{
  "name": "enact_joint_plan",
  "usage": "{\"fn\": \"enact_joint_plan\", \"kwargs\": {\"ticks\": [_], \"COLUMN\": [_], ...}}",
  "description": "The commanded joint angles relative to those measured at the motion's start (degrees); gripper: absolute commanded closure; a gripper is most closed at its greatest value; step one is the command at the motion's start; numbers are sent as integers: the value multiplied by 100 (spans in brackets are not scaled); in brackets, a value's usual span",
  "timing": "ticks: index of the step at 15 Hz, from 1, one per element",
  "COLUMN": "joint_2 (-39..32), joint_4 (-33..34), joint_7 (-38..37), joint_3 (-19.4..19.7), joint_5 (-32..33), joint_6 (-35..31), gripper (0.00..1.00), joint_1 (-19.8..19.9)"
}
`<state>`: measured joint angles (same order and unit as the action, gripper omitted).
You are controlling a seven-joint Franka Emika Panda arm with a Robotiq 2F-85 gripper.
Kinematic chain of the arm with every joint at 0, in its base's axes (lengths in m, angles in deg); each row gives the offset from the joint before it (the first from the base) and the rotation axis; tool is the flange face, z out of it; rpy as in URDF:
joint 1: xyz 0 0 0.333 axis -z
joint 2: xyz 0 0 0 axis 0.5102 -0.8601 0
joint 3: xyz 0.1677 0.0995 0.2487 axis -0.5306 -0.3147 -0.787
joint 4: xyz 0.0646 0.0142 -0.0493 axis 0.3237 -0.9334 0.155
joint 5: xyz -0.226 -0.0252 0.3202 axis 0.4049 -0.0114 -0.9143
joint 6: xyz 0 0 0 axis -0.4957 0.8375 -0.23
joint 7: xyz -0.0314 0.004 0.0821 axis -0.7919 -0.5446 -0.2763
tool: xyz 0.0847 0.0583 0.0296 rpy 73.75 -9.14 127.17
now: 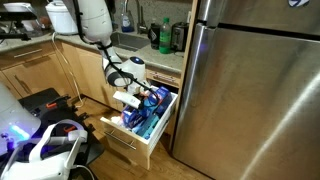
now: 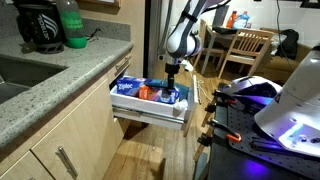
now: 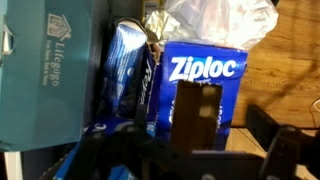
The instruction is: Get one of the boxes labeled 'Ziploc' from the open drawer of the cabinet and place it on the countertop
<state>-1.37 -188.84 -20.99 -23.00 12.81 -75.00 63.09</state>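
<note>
I should grab the blue Ziploc box across its narrow sides at the exposed labelled end. Its far end stays free to go on the countertop.
The cabinet drawer [image 1: 150,135] [image 2: 150,112] is pulled open and holds several blue boxes. In the wrist view a blue box labelled 'Ziploc' [image 3: 205,70] stands upright right in front of me, and a second dark blue box [image 3: 128,65] leans to its left. My gripper [image 3: 235,125] is open and empty. One finger is past the left edge of the Ziploc box and the other is past its right edge. In both exterior views the gripper [image 1: 135,97] [image 2: 172,88] hangs down into the drawer. The countertop [image 2: 70,70] [image 1: 140,48] is above the drawer.
A teal box [image 3: 50,70] fills the drawer's left side, and a crumpled clear plastic bag [image 3: 215,22] lies behind the Ziploc box. A steel fridge [image 1: 250,90] stands beside the drawer. A green bottle [image 2: 72,25], a toaster [image 2: 38,25] and a sink [image 2: 15,75] are on the counter.
</note>
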Motion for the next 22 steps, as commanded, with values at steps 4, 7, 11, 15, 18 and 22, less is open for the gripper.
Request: {"fn": "enact_joint_plan", "kwargs": {"ticks": [4, 7, 11, 15, 18, 22], "joint_2": [-35, -44, -42, 83, 350, 909], "joint_4": [181, 193, 198, 107, -107, -519], "joint_7": [-334, -426, -468, -469, -408, -286], "joint_3": [401, 471, 478, 446, 406, 347], "joint_5": [33, 52, 53, 37, 4, -98], "joint_6": [180, 132, 139, 99, -23, -187], "gripper": [25, 42, 72, 95, 85, 97], "joint_1": [-524, -637, -682, -648, -539, -289]}}
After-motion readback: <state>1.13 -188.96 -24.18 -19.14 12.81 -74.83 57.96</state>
